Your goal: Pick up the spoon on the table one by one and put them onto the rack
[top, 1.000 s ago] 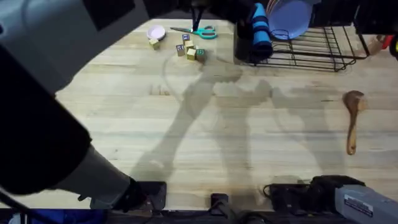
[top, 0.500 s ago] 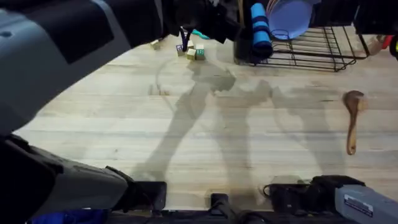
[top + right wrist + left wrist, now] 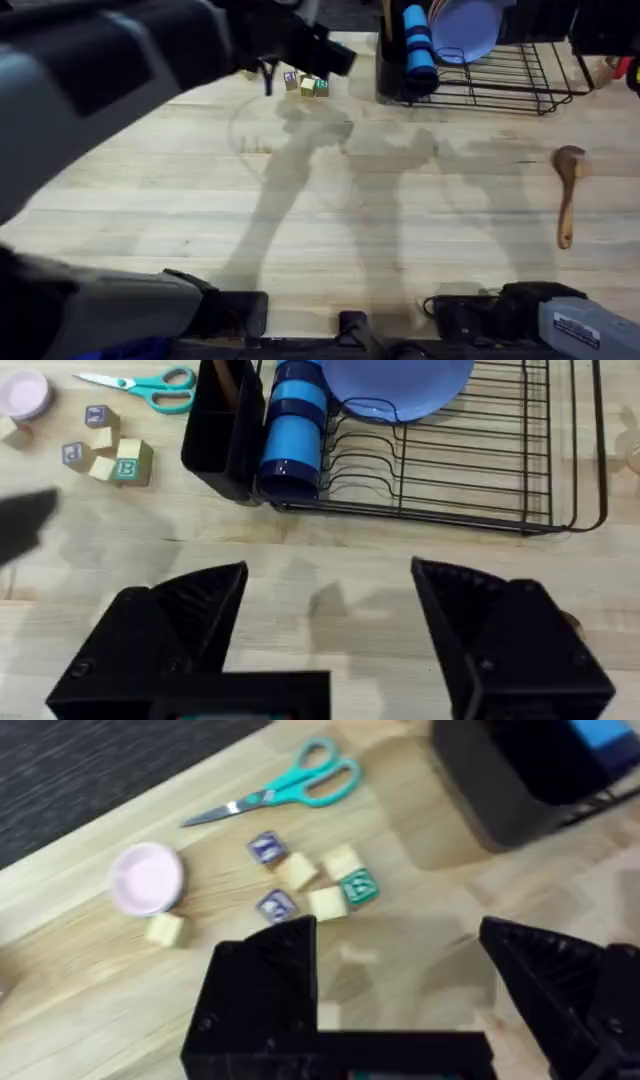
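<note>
The spoon's bowl [image 3: 568,162] is wide and rounded, so next my right gripper should grab the spoon by its slim, straight handle [image 3: 566,216].
One brown wooden spoon [image 3: 567,192] lies on the table [image 3: 400,210] at the right, bowl toward the rack. The black wire rack [image 3: 510,75] stands at the back right, its black utensil holder [image 3: 222,435] at its left end. A brown handle [image 3: 224,376] sticks up in that holder. My left gripper [image 3: 400,985] is open and holds nothing; it hangs over the wooden blocks [image 3: 315,890], left of the holder [image 3: 520,770]. My right gripper [image 3: 330,635] is open and holds nothing, well short of the rack [image 3: 450,460].
A blue cup [image 3: 418,45] and a blue plate [image 3: 465,25] sit in the rack. Teal scissors [image 3: 285,785], a pink disc [image 3: 148,878] and lettered blocks [image 3: 305,85] lie at the back left. My left arm [image 3: 110,60] spans the upper left, large and blurred.
My left arm has swung left, away from the utensil holder, and now covers the scissors and pink disc in the overhead view. The spoon on the table and the right arm have not moved.
</note>
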